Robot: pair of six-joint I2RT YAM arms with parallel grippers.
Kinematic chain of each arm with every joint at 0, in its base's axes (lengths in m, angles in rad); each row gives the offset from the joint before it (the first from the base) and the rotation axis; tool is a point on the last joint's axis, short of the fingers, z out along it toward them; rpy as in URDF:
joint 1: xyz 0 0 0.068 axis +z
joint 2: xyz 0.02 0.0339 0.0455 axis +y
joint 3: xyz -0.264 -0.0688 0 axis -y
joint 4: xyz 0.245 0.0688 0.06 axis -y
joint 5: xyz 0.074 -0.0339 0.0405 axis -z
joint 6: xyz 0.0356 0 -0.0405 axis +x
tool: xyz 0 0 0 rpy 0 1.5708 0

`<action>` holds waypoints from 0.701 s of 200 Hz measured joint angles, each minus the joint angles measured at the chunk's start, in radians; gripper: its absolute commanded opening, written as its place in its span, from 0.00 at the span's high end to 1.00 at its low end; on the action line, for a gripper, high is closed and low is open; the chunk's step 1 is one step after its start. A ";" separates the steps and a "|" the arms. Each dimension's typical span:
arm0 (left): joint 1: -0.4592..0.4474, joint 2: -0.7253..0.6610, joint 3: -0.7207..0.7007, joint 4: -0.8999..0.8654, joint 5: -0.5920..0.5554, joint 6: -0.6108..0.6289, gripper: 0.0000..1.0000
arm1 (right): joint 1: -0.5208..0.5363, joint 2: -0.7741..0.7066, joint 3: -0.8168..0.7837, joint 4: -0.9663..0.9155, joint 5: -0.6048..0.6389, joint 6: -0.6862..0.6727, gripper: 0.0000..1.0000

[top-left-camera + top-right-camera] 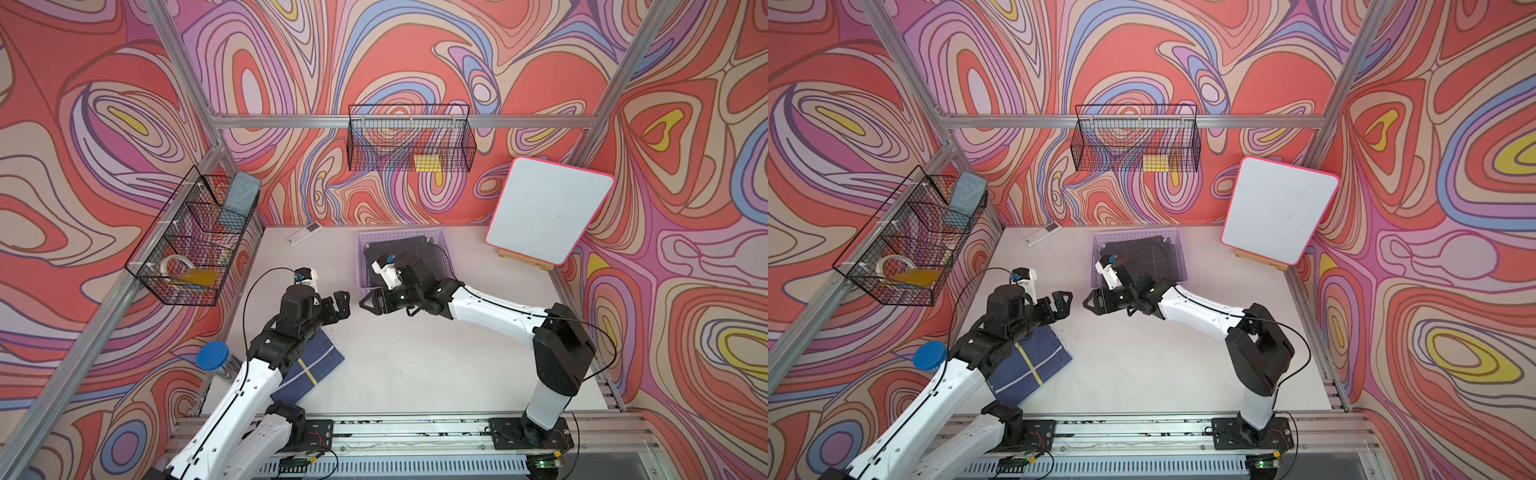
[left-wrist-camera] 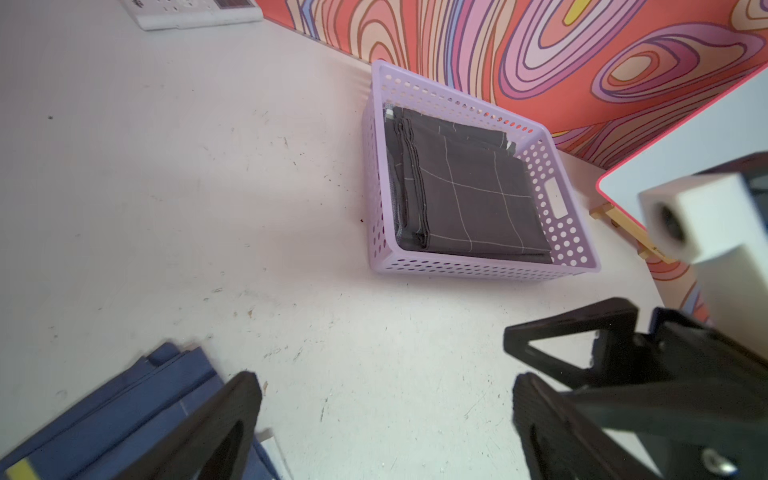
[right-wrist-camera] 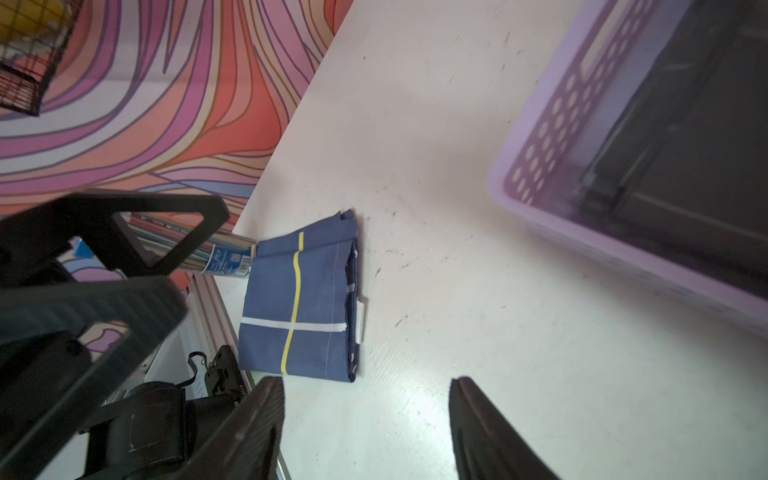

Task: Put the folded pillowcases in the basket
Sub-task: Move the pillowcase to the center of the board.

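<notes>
I should grab the blue pillowcase next with my right gripper by its layered edge at the white stripe, to bring it folded toward the basket.
The lilac basket stands at the back of the table. Inside it lies a folded dark grey pillowcase with thin white grid lines. A folded blue pillowcase with a yellow and a white stripe lies flat under my left arm. My left gripper is open and empty above bare table. My right gripper faces it in front of the basket, open and empty.
A white remote lies at the back left. A whiteboard on an easel leans at the back right. A blue-lidded jar stands by the left edge. Black wire baskets hang on the walls.
</notes>
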 measured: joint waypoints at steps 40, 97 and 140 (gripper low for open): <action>0.000 -0.128 -0.002 -0.085 -0.111 -0.003 0.01 | 0.107 0.156 0.043 0.003 0.016 0.048 0.40; 0.000 -0.220 -0.006 -0.141 -0.193 -0.018 0.01 | 0.185 0.331 0.229 -0.005 0.019 0.083 0.48; 0.000 -0.288 -0.026 -0.187 -0.218 -0.019 0.01 | 0.195 0.406 0.288 -0.015 0.058 0.090 0.55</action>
